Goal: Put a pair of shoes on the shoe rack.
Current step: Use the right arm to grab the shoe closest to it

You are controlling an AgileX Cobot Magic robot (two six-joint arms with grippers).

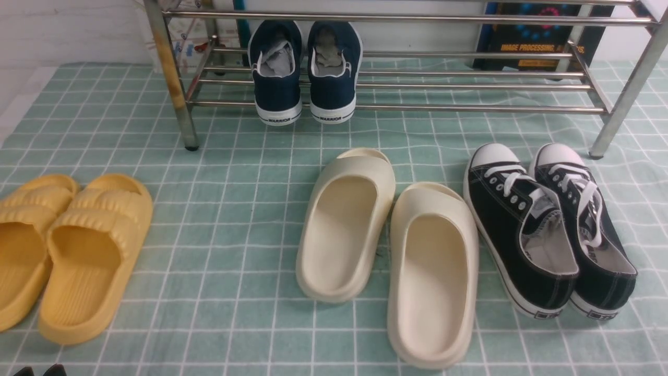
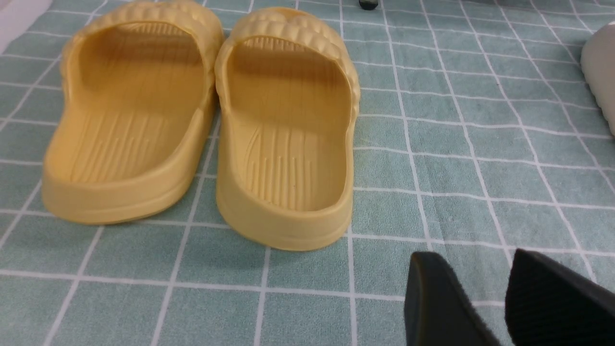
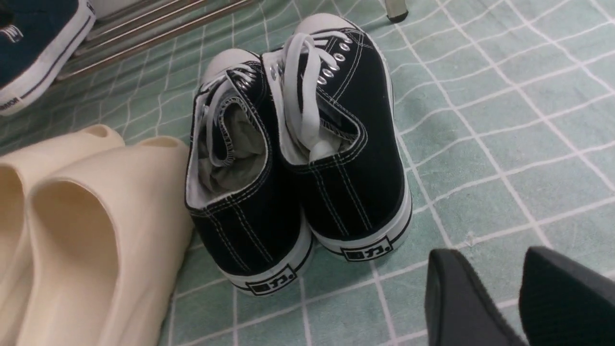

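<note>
My right gripper next needs to hold a black sneaker by its side near the heel (image 1: pixel 617 272), so that the pair gets onto the shoe rack.
The pair of shoes, two black canvas lace-up sneakers with white toe caps, stands side by side on the checked green cloth at the right: one (image 1: pixel 509 219) beside the other (image 1: pixel 556 155), toes toward the shoe rack (image 1: pixel 417 108). In the right wrist view their heels (image 3: pixel 240 226) (image 3: pixel 355 192) face me. My right gripper (image 3: pixel 485 257) is open and empty, just behind and to the outer side of the heels, touching neither. My left gripper (image 2: pixel 473 259) is open and empty over the cloth behind the yellow slippers. Its fingertips (image 1: pixel 52 370) barely show in the front view.
Navy WARRIOR sneakers (image 1: pixel 305 68) stand on the rack's lower shelf, left of middle. Cream slippers (image 1: pixel 386 250) lie right next to the black sneakers. Yellow slippers (image 1: pixel 68 250) lie at the far left. A rack leg (image 1: pixel 621 99) stands just beyond the sneakers' toes.
</note>
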